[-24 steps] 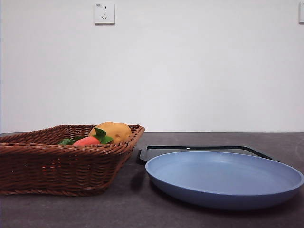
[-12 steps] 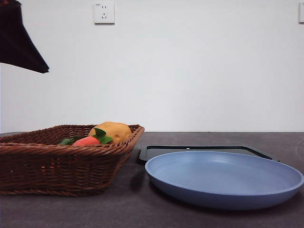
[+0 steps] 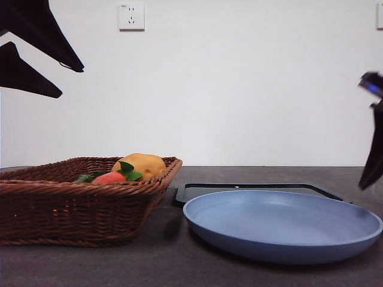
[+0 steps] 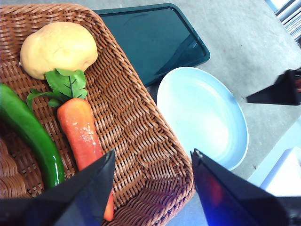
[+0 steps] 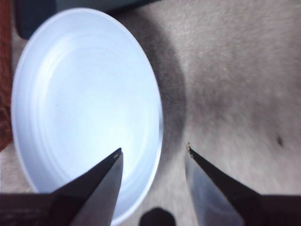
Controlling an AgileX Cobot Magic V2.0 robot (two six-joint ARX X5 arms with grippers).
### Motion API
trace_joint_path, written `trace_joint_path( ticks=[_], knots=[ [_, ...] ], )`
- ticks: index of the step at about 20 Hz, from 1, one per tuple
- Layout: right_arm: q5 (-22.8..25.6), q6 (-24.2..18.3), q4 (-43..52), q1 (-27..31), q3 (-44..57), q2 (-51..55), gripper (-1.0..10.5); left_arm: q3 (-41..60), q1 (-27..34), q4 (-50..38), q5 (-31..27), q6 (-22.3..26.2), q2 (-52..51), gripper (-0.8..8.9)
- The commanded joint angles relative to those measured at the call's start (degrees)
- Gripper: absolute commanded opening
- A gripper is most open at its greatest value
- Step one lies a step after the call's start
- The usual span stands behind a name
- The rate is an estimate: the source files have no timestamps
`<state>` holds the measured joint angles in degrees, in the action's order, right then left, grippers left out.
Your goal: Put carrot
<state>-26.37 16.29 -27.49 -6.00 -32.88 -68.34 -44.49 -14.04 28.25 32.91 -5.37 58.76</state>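
My right gripper should next grab the blue plate by its rim (image 3: 372, 227), so that it can set the plate on the dark tray (image 3: 257, 188) for the carrot.
The carrot (image 4: 80, 129), orange-red with green leaves, lies in the brown wicker basket (image 4: 141, 141) between a yellow-brown potato (image 4: 57, 47) and a green pepper (image 4: 28, 136). In the front view only its thick end (image 3: 109, 177) shows over the basket rim (image 3: 78, 188). My left gripper (image 4: 153, 157) is open, high above the basket; it shows at the top left of the front view (image 3: 63, 78). My right gripper (image 5: 153, 150) is open above the right edge of the blue plate (image 5: 84, 108), and shows at the right edge of the front view (image 3: 372, 143).
The blue plate (image 3: 281, 224) lies right of the basket at the table's front. A dark tray (image 3: 251, 189) lies behind it, also seen in the left wrist view (image 4: 150, 40). A white wall with a socket (image 3: 131, 16) is behind.
The left gripper has come further into the front view at the top left, both jaws now showing. The right gripper has appeared at the right edge. The objects have not moved.
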Motion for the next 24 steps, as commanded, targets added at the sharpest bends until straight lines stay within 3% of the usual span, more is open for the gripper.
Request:
trace_joint_path(
  ticks=[1,5,10,16,24],
  knots=[
    [-0.07,1.40,3.06,-0.52,-0.81,-3.91,2.3,-0.87,-0.48,-0.57,0.11,0.66,0.35,2.88],
    [-0.70,3.82,6.10,-0.52,-0.81,-8.41,1.4,-0.87,-0.50,-0.76,-0.42,0.63,0.35,2.88],
    [-0.70,3.78,6.10,-0.52,-0.81,-9.68,0.1,-0.87,-0.57,-0.83,-1.51,0.46,0.35,2.88],
    [-0.26,3.78,4.42,-0.44,-0.81,-7.39,0.0,-0.87,-0.98,-1.20,-2.43,-1.09,0.35,3.63],
    [-0.09,3.32,-5.01,-0.44,-0.81,7.28,0.0,-2.05,-10.34,-1.44,-21.38,-1.20,4.44,3.63]
  ],
)
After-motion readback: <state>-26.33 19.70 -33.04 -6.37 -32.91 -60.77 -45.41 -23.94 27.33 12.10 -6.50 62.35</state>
